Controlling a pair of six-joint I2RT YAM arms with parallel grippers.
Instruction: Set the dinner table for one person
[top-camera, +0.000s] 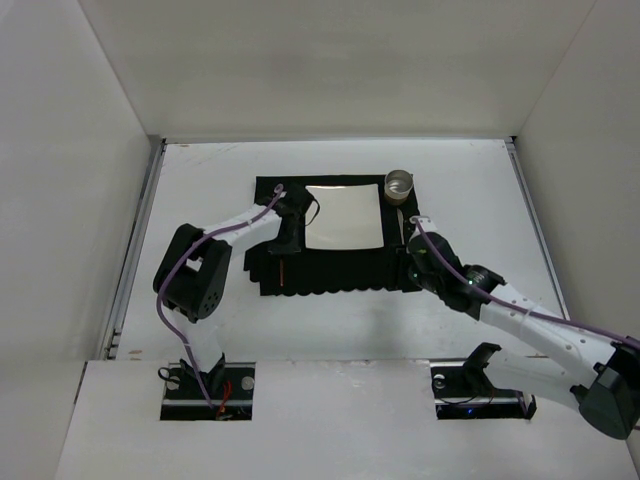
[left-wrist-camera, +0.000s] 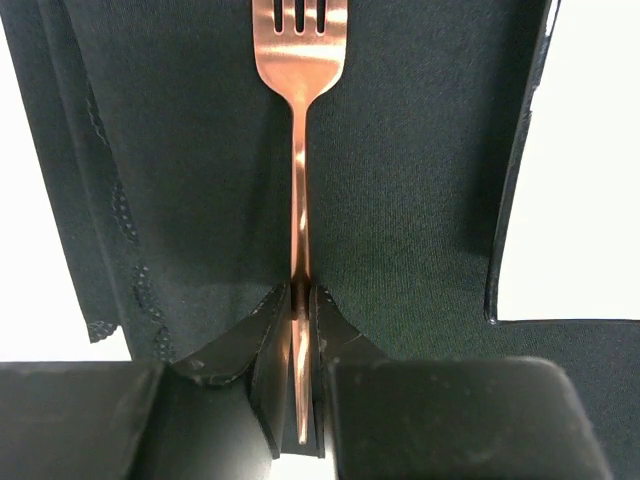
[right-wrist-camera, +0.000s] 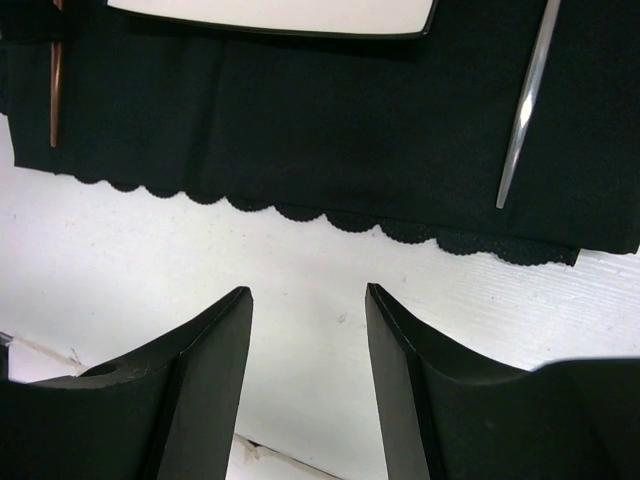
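The copper fork (left-wrist-camera: 300, 150) is close above the flat mat and would rest there beside the plate, so it is time for my left gripper to let go now.
The dinner table (top-camera: 200, 190) is a white tabletop. On it lies a black scallop-edged mat (top-camera: 330, 268) with a square pale plate (top-camera: 343, 215) in its middle. My left gripper (top-camera: 287, 238) is shut on the handle of a copper fork (left-wrist-camera: 300, 150); the gripper (left-wrist-camera: 300, 305) holds it low over the mat's left part, tines pointing away from it. A silver utensil (right-wrist-camera: 525, 110) lies on the mat to the right of the plate. My right gripper (right-wrist-camera: 307, 290) is open and empty over bare table just off the mat's front right edge (top-camera: 412, 272).
A metal cup (top-camera: 398, 185) stands at the mat's far right corner. White walls enclose the table on three sides. The mat's left edge (left-wrist-camera: 90, 200) is folded in layers.
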